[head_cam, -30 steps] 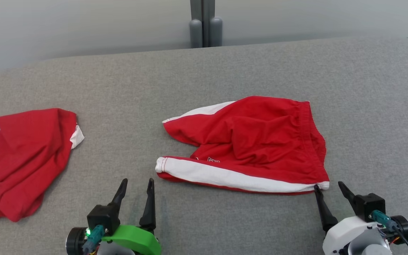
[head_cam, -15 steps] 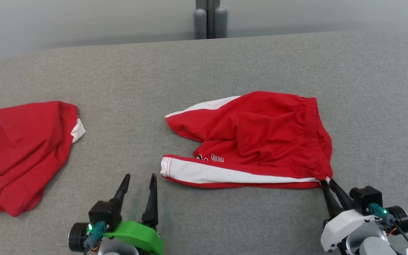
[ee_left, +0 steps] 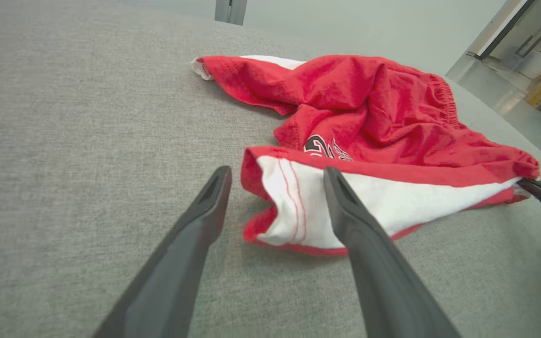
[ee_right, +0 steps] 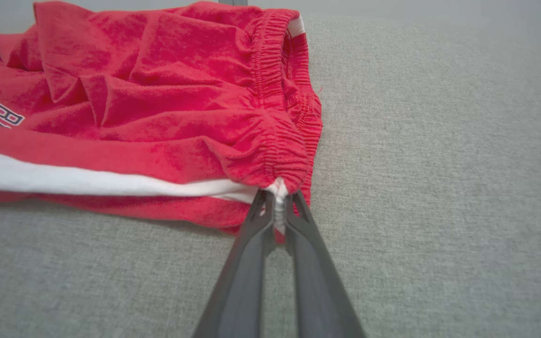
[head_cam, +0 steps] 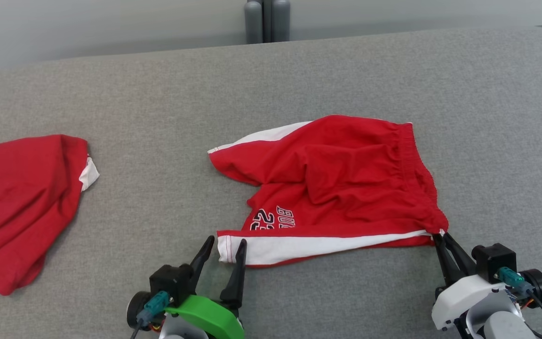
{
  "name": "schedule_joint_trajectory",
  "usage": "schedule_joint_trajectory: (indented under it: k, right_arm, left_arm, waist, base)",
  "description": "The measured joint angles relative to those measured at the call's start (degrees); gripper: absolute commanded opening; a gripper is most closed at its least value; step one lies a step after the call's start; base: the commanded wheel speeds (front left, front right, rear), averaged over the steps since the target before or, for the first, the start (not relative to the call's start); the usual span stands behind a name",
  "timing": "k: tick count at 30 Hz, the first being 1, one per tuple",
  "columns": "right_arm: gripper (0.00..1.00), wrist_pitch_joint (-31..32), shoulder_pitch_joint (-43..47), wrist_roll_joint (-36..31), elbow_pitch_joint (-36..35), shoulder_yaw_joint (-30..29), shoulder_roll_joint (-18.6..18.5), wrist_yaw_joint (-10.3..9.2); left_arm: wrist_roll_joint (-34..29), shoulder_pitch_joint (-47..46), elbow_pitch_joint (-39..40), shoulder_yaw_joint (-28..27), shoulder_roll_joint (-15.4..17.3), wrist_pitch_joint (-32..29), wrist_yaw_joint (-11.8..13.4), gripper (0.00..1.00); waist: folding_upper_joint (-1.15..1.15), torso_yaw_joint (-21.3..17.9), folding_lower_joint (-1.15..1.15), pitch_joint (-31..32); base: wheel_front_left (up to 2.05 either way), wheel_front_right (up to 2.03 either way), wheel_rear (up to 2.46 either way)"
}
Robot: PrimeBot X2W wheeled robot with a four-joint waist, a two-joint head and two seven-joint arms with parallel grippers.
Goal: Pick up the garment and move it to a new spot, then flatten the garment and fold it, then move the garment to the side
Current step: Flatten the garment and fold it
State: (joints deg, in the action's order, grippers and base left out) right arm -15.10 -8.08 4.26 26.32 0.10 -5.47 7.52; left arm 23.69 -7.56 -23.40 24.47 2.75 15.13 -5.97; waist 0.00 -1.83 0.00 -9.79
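My left gripper is going to pinch the garment by its white hem [head_cam: 227, 248] [ee_left: 288, 200] next. The hem stands up in an open fold, while the leg behind it lies slack.
The garment [head_cam: 337, 183] is a pair of red shorts with white side stripes and dark lettering, lying rumpled on the grey surface. My right gripper [head_cam: 441, 235] is shut on the garment [ee_right: 158, 117] at the near waistband corner, where the white stripe ends; in the right wrist view the right gripper [ee_right: 276, 199] pinches that white cloth. My left gripper [head_cam: 226, 245] stands open at the hem of the near leg. In the left wrist view the left gripper [ee_left: 275, 176] has the white hem of the garment [ee_left: 383, 108] between its fingers, one finger over the stripe.
A second red garment [head_cam: 17, 202] lies crumpled at the left edge of the grey padded table [head_cam: 158, 117]. A grey post [head_cam: 267, 21] stands behind the table's far edge. Bare grey surface lies to the right of the shorts and in front of them.
My right gripper closed on the waistband corner, and more of the lettering came into view. My left gripper moved right to the near leg hem. The camera also shifted.
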Motion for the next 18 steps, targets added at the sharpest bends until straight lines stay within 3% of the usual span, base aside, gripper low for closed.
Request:
schedule_joint_trajectory:
  k: [5,6,8,9,18]
  right_arm:
    - [0.00,0.0,-0.4,0.0,-0.1,0.0,0.2,0.00]
    - [0.00,0.0,-0.5,0.0,-0.1,0.0,0.2,0.00]
    - [0.00,0.0,-0.5,0.0,-0.1,-0.1,0.3,0.00]
    - [0.00,0.0,-0.6,0.0,-0.1,-0.1,0.4,0.00]
    - [0.00,0.0,-0.7,0.9,-2.5,-0.8,0.6,0.00]
  left_arm:
    - [1.5,-0.2,-0.7,1.1,0.0,0.0,-0.3,1.00]
    - [1.5,-0.2,-0.7,1.1,0.0,0.0,-0.4,0.82]
    - [1.3,-0.2,-0.6,1.0,0.0,0.0,-0.5,0.09]
    - [1.2,-0.2,-0.3,0.9,0.0,0.0,-0.6,0.00]
    - [0.3,1.5,2.4,0.5,0.0,0.0,-1.0,0.00]
  waist:
    - [0.00,-0.5,0.00,-0.5]
    - [0.00,-0.5,0.00,-0.6]
    - [0.00,-0.6,0.00,-0.7]
    - [0.00,-0.5,0.00,-0.7]
    - [0.00,-0.2,0.00,0.5]
  base:
    - [0.00,0.00,0.00]
    - [0.00,0.00,0.00]
    - [0.00,0.00,0.00]
    - [0.00,0.00,0.00]
    - [0.00,0.00,0.00]
